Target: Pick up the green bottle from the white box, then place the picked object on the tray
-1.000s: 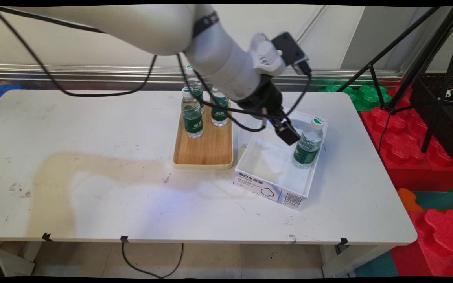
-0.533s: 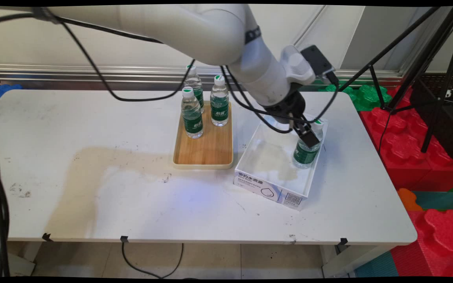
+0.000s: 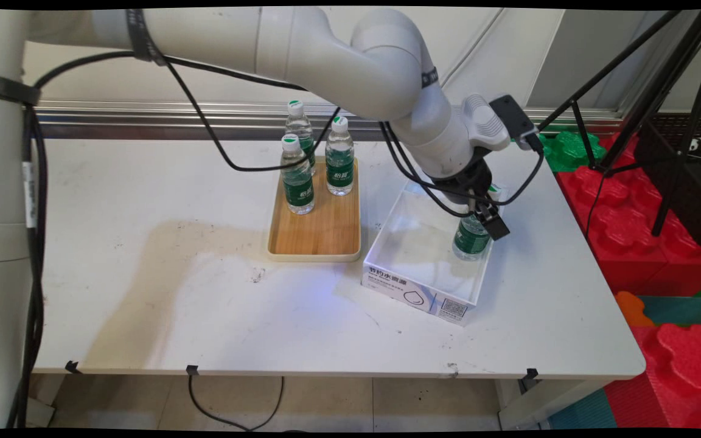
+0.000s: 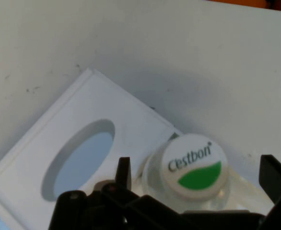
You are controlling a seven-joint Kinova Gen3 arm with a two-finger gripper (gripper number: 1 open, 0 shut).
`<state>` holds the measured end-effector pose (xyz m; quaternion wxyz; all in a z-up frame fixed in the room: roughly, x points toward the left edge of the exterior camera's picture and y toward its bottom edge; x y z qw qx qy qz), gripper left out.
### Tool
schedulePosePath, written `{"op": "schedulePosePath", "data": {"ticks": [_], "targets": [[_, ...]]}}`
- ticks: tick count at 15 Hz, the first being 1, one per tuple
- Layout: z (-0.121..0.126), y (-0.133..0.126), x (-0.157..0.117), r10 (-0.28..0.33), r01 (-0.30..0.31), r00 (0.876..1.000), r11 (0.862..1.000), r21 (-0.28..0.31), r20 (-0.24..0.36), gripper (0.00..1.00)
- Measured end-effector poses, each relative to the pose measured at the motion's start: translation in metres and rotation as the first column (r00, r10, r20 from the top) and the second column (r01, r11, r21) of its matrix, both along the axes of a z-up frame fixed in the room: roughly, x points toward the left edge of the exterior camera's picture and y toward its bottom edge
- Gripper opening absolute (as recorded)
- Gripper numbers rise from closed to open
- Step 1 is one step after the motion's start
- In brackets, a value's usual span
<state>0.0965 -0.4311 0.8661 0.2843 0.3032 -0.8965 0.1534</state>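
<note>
The gripper will next pick up the water bottle by its part below the cap [image 4: 154, 178], and then it will set the bottle beside the others on the wooden tray.
A clear water bottle [image 3: 470, 241] with a green label stands upright in the far right corner of an open white box [image 3: 418, 291]. My gripper [image 3: 485, 218] has come down from above over its top, one black finger [image 3: 497, 226] showing on the bottle's right side. In the hand view the white and green cap [image 4: 192, 165] lies between my two fingers [image 4: 123, 173], which stand apart from the bottle on either side. The gripper [image 4: 196, 178] is open. A white panel of the box with an oval cut-out [image 4: 78, 158] lies to the left there.
A wooden tray [image 3: 317, 237] left of the box carries three more upright bottles [image 3: 297, 176] at its far end. Red and green foam blocks [image 3: 642, 207] and black tripod legs [image 3: 679, 121] stand off the table's right edge.
The arm has swung right and down across the box. The gripper went from beside the bottle's left to straddling its top.
</note>
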Motion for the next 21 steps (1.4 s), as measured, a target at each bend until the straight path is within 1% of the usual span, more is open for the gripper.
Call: {"op": "schedulePosePath", "data": {"ticks": [4, 5, 9, 13, 18, 21], "targets": [[-0.011, -0.009, -0.006, -0.006, 0.006, 1.000, 1.000, 0.007, 0.004, 1.00], [-0.012, -0.010, -0.006, -0.004, 0.004, 1.000, 1.000, 0.008, 0.004, 0.00], [-0.013, -0.013, -0.002, 0.003, -0.003, 1.000, 1.000, 0.000, 0.006, 0.00], [-0.005, -0.008, 0.006, 0.013, -0.013, 1.000, 1.000, -0.015, -0.001, 0.00], [0.023, 0.005, 0.021, 0.034, -0.036, 0.999, 0.998, -0.049, -0.033, 0.00], [0.047, 0.016, 0.036, 0.049, -0.053, 0.997, 0.995, -0.083, -0.052, 0.00]]}}
